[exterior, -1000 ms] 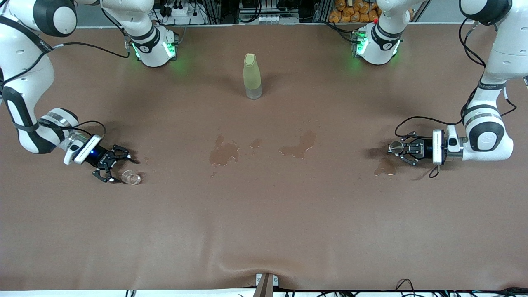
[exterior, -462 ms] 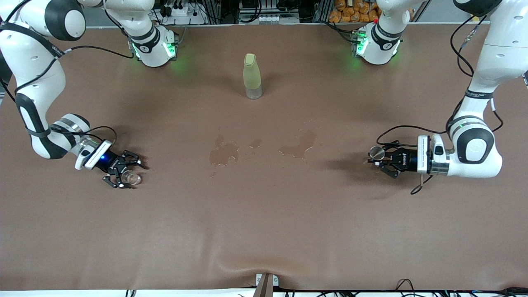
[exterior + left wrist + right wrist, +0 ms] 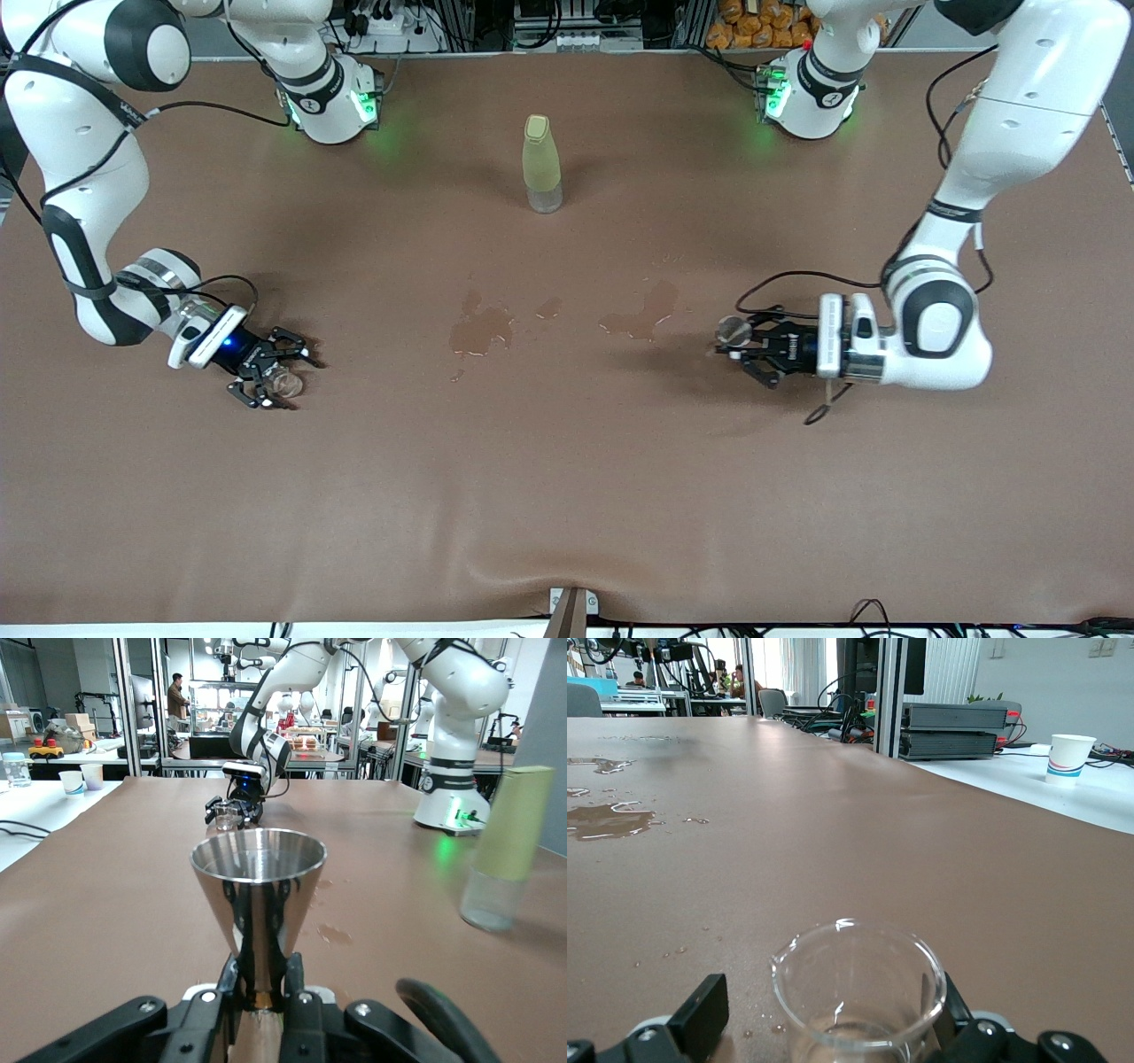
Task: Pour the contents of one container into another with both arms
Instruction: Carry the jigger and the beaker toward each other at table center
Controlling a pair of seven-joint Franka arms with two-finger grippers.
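The robot's right gripper should close, because its fingers are beside the glass beaker's side point(image 3: 287, 383) point(image 3: 858, 1019). Closing now would hold the beaker.
A shiny metal cone cup point(image 3: 732, 330) point(image 3: 258, 877) stands upright in my left gripper point(image 3: 742, 344) point(image 3: 261, 988), which is shut on its narrow stem, over the brown table cover beside a wet patch. A small clear glass beaker point(image 3: 286, 383) point(image 3: 859, 992) stands on the table toward the right arm's end. My right gripper point(image 3: 276, 377) point(image 3: 824, 1014) is low at the table, open, with one finger on each side of the beaker. One finger point(image 3: 700, 1017) stands clear of the glass; the other is close against it. The left wrist view also shows the beaker point(image 3: 227, 815) in the distance.
A pale yellow-green bottle point(image 3: 541, 164) point(image 3: 505, 850) stands upright at mid table, nearer the robots' bases. Wet patches point(image 3: 481, 328) point(image 3: 642, 315) lie on the brown table cover point(image 3: 567, 496) between the two grippers. The cover bulges at its edge nearest the front camera.
My left arm has carried the metal cup toward the middle of the table. My right gripper has slid forward until its open fingers stand around the beaker.
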